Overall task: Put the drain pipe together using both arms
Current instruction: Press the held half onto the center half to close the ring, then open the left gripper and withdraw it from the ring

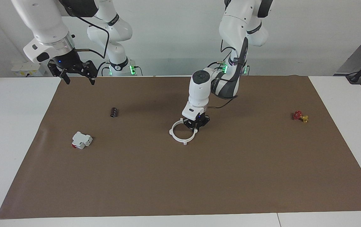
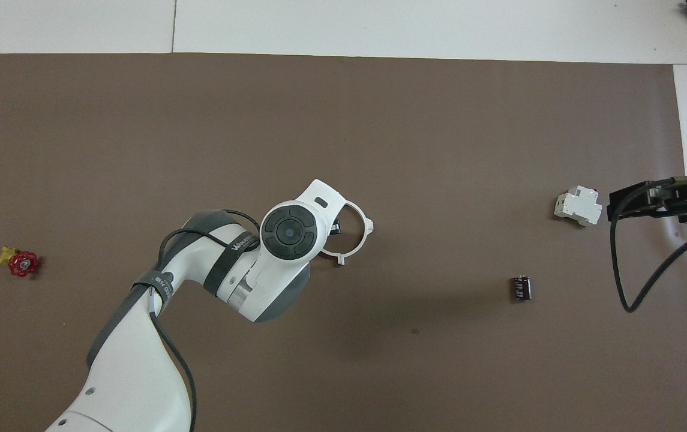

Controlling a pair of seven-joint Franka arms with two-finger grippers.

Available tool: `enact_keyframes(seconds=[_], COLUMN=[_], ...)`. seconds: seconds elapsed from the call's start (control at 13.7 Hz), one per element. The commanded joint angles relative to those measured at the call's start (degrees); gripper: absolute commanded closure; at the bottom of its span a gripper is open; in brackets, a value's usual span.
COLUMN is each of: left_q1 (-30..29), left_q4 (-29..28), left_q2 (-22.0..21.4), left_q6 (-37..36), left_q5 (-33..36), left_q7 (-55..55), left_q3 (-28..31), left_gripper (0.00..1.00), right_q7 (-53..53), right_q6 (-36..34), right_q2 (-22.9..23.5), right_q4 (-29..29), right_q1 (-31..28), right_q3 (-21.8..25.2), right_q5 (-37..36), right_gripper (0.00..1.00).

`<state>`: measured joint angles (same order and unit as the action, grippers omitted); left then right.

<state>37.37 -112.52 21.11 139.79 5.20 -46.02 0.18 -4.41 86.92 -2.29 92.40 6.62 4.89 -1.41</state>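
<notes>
The lower arc end (image 2: 333,254) in my left gripper meets the other white arc on the brown mat, so my left gripper releases the held arc next.
The plastic part (image 1: 180,140) is a flat white ring with small outward tabs, lying in the middle of the brown mat. It also shows in the overhead view (image 2: 363,235), partly covered by the left arm's wrist. My left gripper (image 1: 195,125) is down at the ring's rim, on the side nearer to the robots; only a black bit of it (image 2: 335,227) shows from above. My right gripper (image 1: 77,77) is open and empty. It hangs high over the mat's edge at the right arm's end, and shows in the overhead view (image 2: 640,198) too.
A white-and-red blocky part (image 1: 81,140) (image 2: 578,207) and a small black cylinder (image 1: 114,112) (image 2: 521,288) lie toward the right arm's end. A small red and yellow valve (image 1: 300,116) (image 2: 19,262) lies toward the left arm's end.
</notes>
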Motion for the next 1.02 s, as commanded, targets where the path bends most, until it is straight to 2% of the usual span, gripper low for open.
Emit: enact_keyframes(seconds=[0.0,0.07,0.15,0.22,0.44,0.51,0.8,0.95], left_q1=[1.4,1.3,1.0,1.0,0.8,0.8,0.5,-0.5], left_q4=[-1.3,-1.3,-1.2,-1.2,-1.0,-0.9,0.0,0.0], left_q2=[-0.6,-0.6,-0.6,-0.6,-0.6,-0.6,-1.2,-3.1], left_q6=[1.1,1.3,1.4,1.3,1.5,1.4,0.4,-2.9], left_q5=[1.3,1.3,1.3,1.3,1.3,1.3,1.3,1.3], left_q7=[-1.6,-1.4,-1.4,-1.0,-0.7,-0.8,-0.7,-0.2], left_q3=[1.0,1.0,1.0,1.0,1.0,1.0,0.9,1.0], left_gripper=[1.00,0.98,0.58,0.36,0.12,0.00,0.00,0.00], right_q7=[1.0,1.0,1.0,1.0,1.0,1.0,1.0,1.0], right_q6=[0.8,0.8,0.8,0.8,0.8,0.8,0.8,0.8], right_q2=[-1.0,-1.0,-1.0,-1.0,-1.0,-1.0,-1.0,-1.0], right_q4=[0.9,0.9,0.9,0.9,0.9,0.9,0.9,0.9], right_q1=[-0.3,-0.3,-0.3,-0.3,-0.3,-0.3,-0.3,-0.3], right_q3=[-0.1,-0.1,-0.1,-0.1,-0.1,-0.1,-0.1,-0.1], right_q5=[1.0,1.0,1.0,1.0,1.0,1.0,1.0,1.0], right_gripper=[0.00,0.00,0.00,0.00,0.00,0.00,0.00,0.00])
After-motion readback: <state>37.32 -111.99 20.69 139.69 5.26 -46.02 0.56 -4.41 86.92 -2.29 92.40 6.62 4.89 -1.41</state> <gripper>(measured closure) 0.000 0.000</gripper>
